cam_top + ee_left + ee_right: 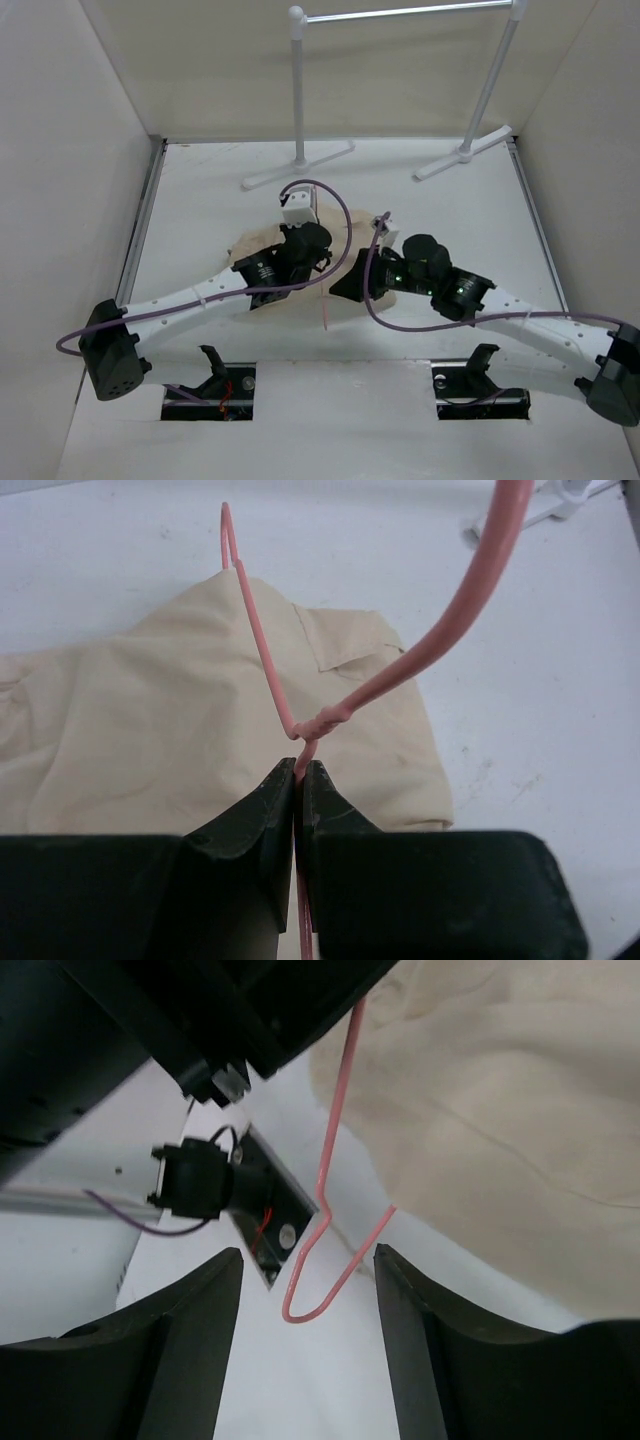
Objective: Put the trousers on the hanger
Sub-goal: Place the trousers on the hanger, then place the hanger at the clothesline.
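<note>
The robot's right gripper should next grab the wire of the pink hanger near its looped corner (299, 1278), so the hanger's hook stays free to hang on the bar.
The beige trousers (350, 228) lie bunched mid-table, mostly under both arms; they cover the left and middle of the left wrist view (150, 720) and fill the right wrist view's upper right (500, 1100). My left gripper (314, 258) (300, 768) is shut on the pink wire hanger (262, 640) just below its twisted neck, above the cloth. The hook (470, 590) curves up close to the camera. My right gripper (348, 282) (308, 1260) is open. A looped corner of the hanger (310, 1300) hangs between its fingers, touching neither. One wire runs from that corner in behind the trousers' edge.
A white tubular rack (298, 90) with a metal rail (410, 12) stands at the back, its feet (298, 166) on the table. White walls close in the sides. Two cut-outs (210, 385) (480, 385) sit in the near edge.
</note>
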{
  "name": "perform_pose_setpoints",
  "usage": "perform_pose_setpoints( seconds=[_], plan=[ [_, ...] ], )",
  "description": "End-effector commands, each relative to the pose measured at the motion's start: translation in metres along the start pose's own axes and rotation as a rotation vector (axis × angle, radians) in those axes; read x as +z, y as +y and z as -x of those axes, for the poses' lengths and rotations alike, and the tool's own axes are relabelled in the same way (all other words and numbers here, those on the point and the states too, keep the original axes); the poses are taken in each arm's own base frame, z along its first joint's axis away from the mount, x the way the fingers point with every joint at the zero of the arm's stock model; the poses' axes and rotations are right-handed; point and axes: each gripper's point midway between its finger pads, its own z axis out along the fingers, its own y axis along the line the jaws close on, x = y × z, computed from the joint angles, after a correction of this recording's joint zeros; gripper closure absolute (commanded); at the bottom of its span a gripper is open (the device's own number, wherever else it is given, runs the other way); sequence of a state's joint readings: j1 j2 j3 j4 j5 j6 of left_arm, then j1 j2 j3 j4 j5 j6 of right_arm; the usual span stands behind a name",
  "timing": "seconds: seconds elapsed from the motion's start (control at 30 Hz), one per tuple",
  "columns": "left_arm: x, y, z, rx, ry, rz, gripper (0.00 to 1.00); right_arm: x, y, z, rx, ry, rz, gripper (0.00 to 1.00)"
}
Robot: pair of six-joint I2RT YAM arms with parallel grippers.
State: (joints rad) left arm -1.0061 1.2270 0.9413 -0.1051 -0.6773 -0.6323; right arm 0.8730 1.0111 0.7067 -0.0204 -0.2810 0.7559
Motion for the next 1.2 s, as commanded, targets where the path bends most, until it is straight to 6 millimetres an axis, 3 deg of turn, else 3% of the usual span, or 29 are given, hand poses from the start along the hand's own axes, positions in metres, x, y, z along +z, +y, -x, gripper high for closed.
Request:
perform_pose_setpoints(
  seconds=[0.0, 0.17, 0.33, 0.47, 0.67, 0.9, 1.07, 1.17],
  plan=[
    [-0.015, -0.019, 0.049, -0.069, -0.112, -0.052, 1.00, 0.015, 0.035, 0.033, -0.046, -0.106, 0.100, 0.38],
    [-0.018, -0.022, 0.048, -0.064, -0.115, -0.057, 1.00, 0.041, 0.040, 0.030, -0.034, -0.086, 0.117, 0.41],
    [-0.021, -0.022, 0.050, -0.071, -0.125, -0.058, 1.00, 0.054, 0.041, 0.032, -0.014, -0.117, 0.118, 0.46],
    [-0.024, -0.022, 0.052, -0.075, -0.133, -0.060, 1.00, 0.056, 0.040, 0.034, 0.005, -0.140, 0.124, 0.66],
    [-0.027, -0.025, 0.059, -0.088, -0.146, -0.064, 1.00, 0.045, 0.041, 0.041, 0.043, -0.204, 0.135, 0.86],
    [-0.039, -0.040, 0.085, -0.136, -0.182, -0.108, 0.99, 0.023, 0.069, 0.061, 0.079, -0.281, 0.249, 0.96],
    [-0.056, -0.053, 0.122, -0.199, -0.230, -0.162, 0.86, -0.012, 0.099, 0.098, 0.061, -0.374, 0.344, 0.97],
    [-0.066, -0.061, 0.144, -0.213, -0.260, -0.193, 0.69, -0.029, 0.112, 0.117, 0.052, -0.410, 0.381, 0.98]
  ],
)
